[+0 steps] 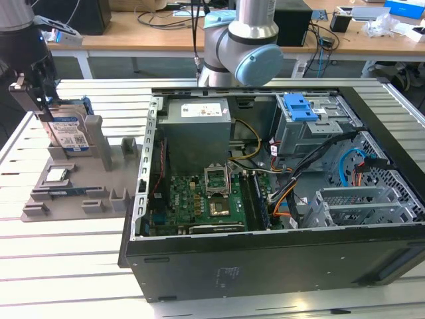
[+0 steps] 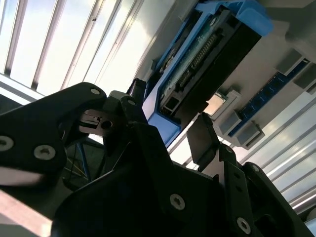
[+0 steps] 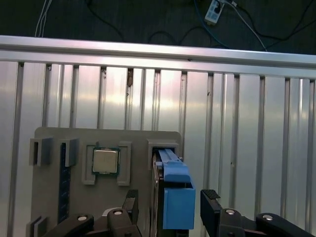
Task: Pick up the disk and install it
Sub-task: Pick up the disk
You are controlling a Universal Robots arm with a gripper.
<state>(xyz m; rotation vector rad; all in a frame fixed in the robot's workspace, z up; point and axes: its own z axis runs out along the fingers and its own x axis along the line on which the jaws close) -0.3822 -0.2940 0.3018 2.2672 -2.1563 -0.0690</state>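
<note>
The robot should grab the disk across its top edge (image 1: pixel 69 103) with its gripper, because the grey posts of the holder wrap around the lower part of the disk.
The disk (image 1: pixel 70 133), a silver drive with a white-and-blue label in a blue carrier, stands on edge in the grey holder plate (image 1: pixel 99 189) at the exterior view's left. My gripper (image 1: pixel 45 106) hangs over its top edge. In the first wrist view the disk (image 3: pixel 175 192) sits between the two black fingers (image 3: pixel 131 203), with a small gap on each side. The second wrist view shows the disk (image 2: pixel 207 59) the same way, the gripper (image 2: pixel 170 111) open and straddling its end. The disk rests in its slot.
A small square CPU chip (image 3: pixel 105 161) lies in a pocket of the holder plate beside the disk. The open computer case (image 1: pixel 265 266) fills the exterior view's right, with a blue-latched grey drive cage (image 1: pixel 312 123) inside. The arm's base (image 1: pixel 239 46) stands behind it.
</note>
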